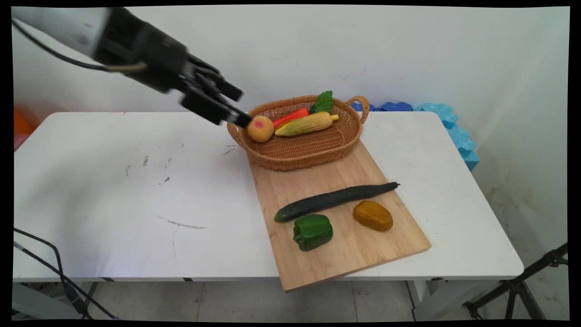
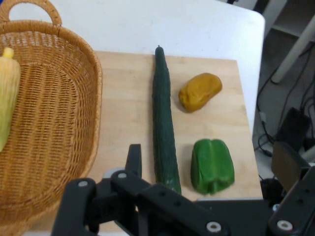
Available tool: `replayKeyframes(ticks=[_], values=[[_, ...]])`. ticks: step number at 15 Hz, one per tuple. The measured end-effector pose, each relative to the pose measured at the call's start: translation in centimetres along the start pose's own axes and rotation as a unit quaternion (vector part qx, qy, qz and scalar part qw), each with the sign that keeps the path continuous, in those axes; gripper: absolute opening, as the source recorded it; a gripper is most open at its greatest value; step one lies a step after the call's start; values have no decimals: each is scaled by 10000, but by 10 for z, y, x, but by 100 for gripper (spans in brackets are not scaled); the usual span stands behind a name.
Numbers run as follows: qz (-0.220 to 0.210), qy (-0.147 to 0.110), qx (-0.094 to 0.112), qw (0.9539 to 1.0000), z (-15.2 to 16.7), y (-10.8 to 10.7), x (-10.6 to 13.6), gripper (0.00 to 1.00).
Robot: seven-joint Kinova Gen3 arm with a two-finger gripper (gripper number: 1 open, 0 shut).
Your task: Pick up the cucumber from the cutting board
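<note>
I will grab the long cucumber next with my gripper by the middle of its dark green body (image 1: 331, 201). Then I can lift it from the wooden board (image 1: 348, 248).
My black gripper (image 1: 238, 105) hangs open over the left end of a wicker basket (image 1: 313, 152), its lower fingertip close beside a peach (image 1: 260, 128) lying there. Nothing is between the fingers. The basket also holds a corn cob (image 1: 306, 124) and an orange-red carrot with a green leaf (image 1: 322, 102). In the hand view the gripper (image 2: 209, 162) points across the basket (image 2: 54, 128) toward the wooden board (image 2: 123, 103); the peach is out of that view.
The wooden board (image 1: 336, 254) juts over the table's front edge and carries a long cucumber (image 1: 333, 200), a green bell pepper (image 1: 312, 231) and a brown potato (image 1: 373, 215). Blue foam pieces (image 1: 449, 122) lie at the back right. A tripod (image 1: 517, 286) stands at the lower right.
</note>
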State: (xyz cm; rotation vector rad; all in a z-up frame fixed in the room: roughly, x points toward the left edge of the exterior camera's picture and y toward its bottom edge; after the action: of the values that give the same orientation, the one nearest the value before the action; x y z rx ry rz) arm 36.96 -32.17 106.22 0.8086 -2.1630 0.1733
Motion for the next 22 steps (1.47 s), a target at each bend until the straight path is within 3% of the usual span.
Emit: replayKeyframes(ticks=[6, 15, 22], values=[[-269, -361, 212, 9988, 84, 13, 14, 100], [-375, -1009, 449, 9932, 201, 20, 5, 100], [-362, -1277, 616, 9892, 262, 11, 2, 100]])
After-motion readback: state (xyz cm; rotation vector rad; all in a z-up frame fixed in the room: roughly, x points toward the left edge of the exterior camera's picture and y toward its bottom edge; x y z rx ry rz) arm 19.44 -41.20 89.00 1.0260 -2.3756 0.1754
